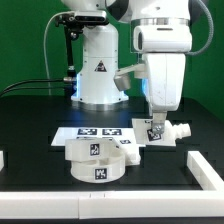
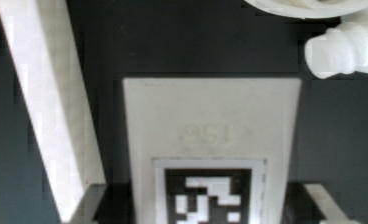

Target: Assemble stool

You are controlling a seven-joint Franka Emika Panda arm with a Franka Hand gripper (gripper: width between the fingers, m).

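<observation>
I need to keep holding the white leg and should lower it about 7 cm before letting go, because the tagged leg's lower edge (image 1: pixel 154 142) still hangs above the black table under my gripper.
The round white stool seat (image 1: pixel 97 160) lies at the front of the black table, with a tag on its side. My gripper (image 1: pixel 155 126) reaches down at the exterior view's right and is shut on a white tagged leg (image 2: pixel 209 125). In the wrist view its fingers (image 2: pixel 96 203) stand close on both sides of that leg, at the tag end. A second chunky leg (image 1: pixel 179 130) lies to the exterior view's left of the gripper, by the seat. It also shows past the held leg (image 2: pixel 348 50) in the wrist view.
The marker board (image 1: pixel 100 131) lies flat behind the seat. The robot base (image 1: pixel 97 70) stands at the back. A white rail (image 1: pixel 206 168) borders the table on the exterior view's right. In the wrist view a long white bar (image 2: pixel 44 100) runs beside the held leg, and a round white part (image 2: pixel 311 6) shows at the edge.
</observation>
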